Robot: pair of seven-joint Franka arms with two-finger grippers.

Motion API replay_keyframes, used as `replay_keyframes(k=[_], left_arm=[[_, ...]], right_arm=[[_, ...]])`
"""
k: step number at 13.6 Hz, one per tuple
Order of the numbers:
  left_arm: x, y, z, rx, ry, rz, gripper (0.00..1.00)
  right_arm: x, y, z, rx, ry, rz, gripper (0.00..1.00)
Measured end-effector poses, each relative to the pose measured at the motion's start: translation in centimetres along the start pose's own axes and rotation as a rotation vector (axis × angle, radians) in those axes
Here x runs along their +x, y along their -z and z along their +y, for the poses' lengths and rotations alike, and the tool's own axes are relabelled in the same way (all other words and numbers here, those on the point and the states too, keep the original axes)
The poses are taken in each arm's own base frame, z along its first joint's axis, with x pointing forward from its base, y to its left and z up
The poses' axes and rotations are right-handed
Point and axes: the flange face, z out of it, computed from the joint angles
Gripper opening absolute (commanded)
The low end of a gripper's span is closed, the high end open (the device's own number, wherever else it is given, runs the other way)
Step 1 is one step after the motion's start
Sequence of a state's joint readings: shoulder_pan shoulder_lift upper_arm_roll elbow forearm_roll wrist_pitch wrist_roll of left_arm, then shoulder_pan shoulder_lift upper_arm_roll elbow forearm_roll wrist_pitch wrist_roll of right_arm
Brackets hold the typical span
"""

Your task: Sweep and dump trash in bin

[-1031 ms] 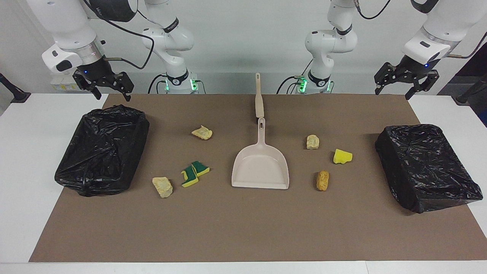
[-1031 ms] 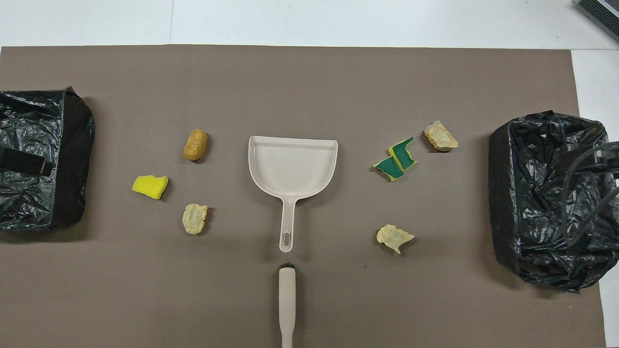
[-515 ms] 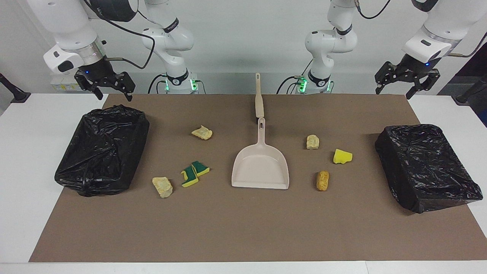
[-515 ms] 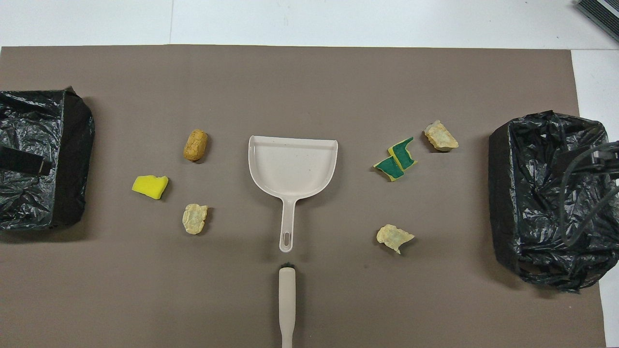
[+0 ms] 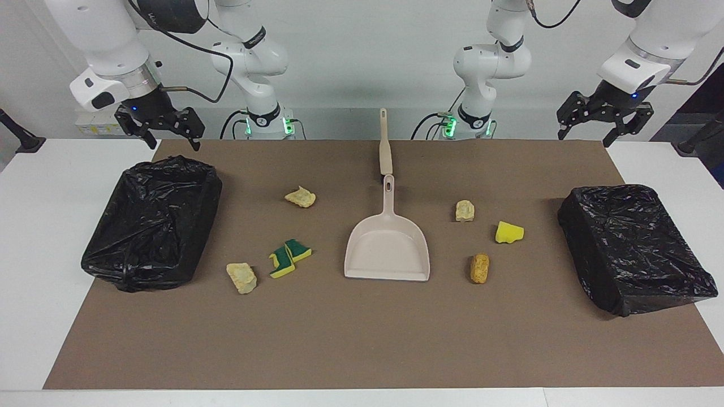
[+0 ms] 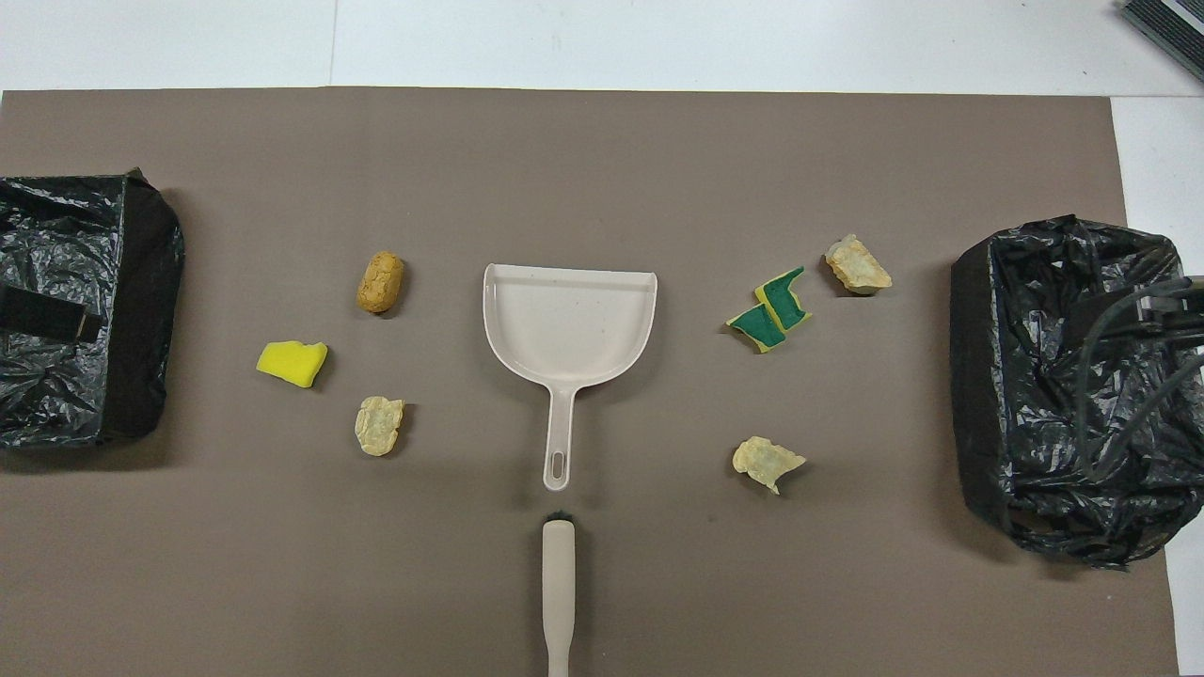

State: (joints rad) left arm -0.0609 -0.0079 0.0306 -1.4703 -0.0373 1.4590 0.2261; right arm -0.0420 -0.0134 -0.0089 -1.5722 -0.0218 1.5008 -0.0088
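The dustpan's broad scoop is wider than the fingers can open, so the robot's right gripper should next grab the beige dustpan (image 6: 569, 320) by its narrow handle (image 6: 559, 438).
Several small foam scraps lie on the brown mat around a beige dustpan (image 5: 387, 249) (image 6: 569, 320). Toward the right arm's end are a pale scrap (image 5: 300, 196), two green-and-yellow scraps (image 5: 288, 258) (image 6: 769, 315) and a beige scrap (image 5: 242, 277). Toward the left arm's end are a beige scrap (image 5: 465, 210), a yellow scrap (image 5: 508, 232) (image 6: 293, 362) and a tan-orange scrap (image 5: 479, 268) (image 6: 380, 280). The beige brush (image 5: 385, 144) (image 6: 558, 583) lies nearer to the robots than the dustpan's handle. My right gripper (image 5: 169, 138) is open and empty, raised above the robots' edge of one bin. My left gripper (image 5: 585, 133) is open and empty, raised above the mat's corner.
Two bins lined with black bags stand on the mat, one at the right arm's end (image 5: 153, 220) (image 6: 1063, 376) and one at the left arm's end (image 5: 633, 243) (image 6: 85, 310). The brown mat (image 5: 362, 339) covers most of the white table.
My right gripper has drifted slightly toward the table's middle. My left gripper has stayed still. The scraps, dustpan and brush have not moved.
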Motion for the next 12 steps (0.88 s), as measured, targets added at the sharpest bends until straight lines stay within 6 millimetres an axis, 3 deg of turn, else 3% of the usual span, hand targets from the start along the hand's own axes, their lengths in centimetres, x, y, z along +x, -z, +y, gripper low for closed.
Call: replay_keyframes(k=[6, 12], left_arm=[[0.0, 0.0, 0.0, 0.000, 0.000, 0.000, 1.00], [0.0, 0.0, 0.0, 0.000, 0.000, 0.000, 1.00]], right_arm=[[0.3, -0.6, -2.1, 0.012, 0.037, -0.010, 1.00], [3.3, -4.1, -8.1, 0.101, 0.080, -0.008, 1.00]])
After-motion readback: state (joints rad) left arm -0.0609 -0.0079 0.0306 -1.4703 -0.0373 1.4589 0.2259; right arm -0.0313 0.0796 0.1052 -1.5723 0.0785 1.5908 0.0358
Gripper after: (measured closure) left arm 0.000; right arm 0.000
